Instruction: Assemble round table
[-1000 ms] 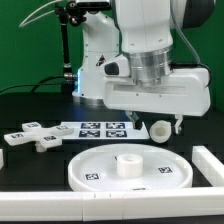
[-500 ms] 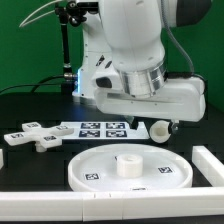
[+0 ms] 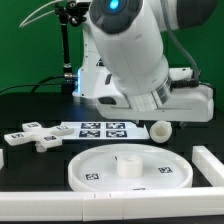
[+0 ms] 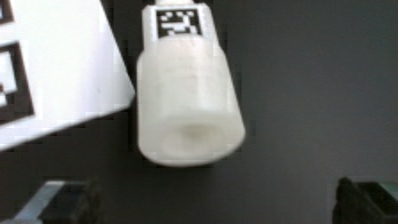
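The white cylindrical leg has its sides below my gripper's fingers, so my gripper should move down before it closes on the leg.
The white round table top point(image 3: 125, 170) lies flat on the black table near the front, with a short raised hub point(image 3: 127, 163) at its centre. The cylindrical leg point(image 3: 160, 130) lies on its side behind the top, next to the marker board point(image 3: 98, 129). The cross-shaped foot point(image 3: 35, 135) lies at the exterior view's left. In the wrist view the leg point(image 4: 187, 95) lies directly under my gripper point(image 4: 214, 203), with its open end towards the camera. The jaws are wide apart and empty, and the dark fingertips point(image 4: 54, 200) show at both sides above the table.
White edge bars run along the front point(image 3: 60, 207) and the exterior view's right point(image 3: 207, 160). The marker board's corner point(image 4: 45, 80) touches or nearly touches the leg. The robot's base and a dark stand point(image 3: 68, 50) are at the back.
The arm has swung and tilted. The hand has moved towards the exterior view's right and now hangs over the leg. The parts have not moved.
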`<action>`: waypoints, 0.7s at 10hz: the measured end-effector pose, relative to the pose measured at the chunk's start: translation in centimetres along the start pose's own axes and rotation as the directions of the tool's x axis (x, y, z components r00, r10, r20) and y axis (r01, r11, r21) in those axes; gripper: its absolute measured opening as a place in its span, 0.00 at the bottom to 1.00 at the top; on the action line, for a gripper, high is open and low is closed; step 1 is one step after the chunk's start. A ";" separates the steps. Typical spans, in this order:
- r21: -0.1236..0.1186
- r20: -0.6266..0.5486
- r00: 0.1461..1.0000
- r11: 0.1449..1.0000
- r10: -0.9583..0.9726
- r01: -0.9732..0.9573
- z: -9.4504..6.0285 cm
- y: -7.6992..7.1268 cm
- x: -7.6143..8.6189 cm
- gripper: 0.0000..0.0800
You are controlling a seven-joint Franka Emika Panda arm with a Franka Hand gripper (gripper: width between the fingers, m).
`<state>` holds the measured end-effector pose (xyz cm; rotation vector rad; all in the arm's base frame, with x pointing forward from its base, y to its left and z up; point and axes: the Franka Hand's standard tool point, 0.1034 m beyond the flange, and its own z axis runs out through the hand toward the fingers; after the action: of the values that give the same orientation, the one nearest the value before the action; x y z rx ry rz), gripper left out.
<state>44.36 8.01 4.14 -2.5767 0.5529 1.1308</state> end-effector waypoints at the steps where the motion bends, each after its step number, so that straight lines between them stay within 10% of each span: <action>1: -0.002 0.057 0.998 1.000 0.001 -0.001 0.1 0.0 0.2 0.81; 7: -0.026 0.204 0.979 1.000 0.007 -0.001 2.8 0.2 0.3 0.81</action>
<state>42.67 8.90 2.02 -2.4414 0.4982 1.3923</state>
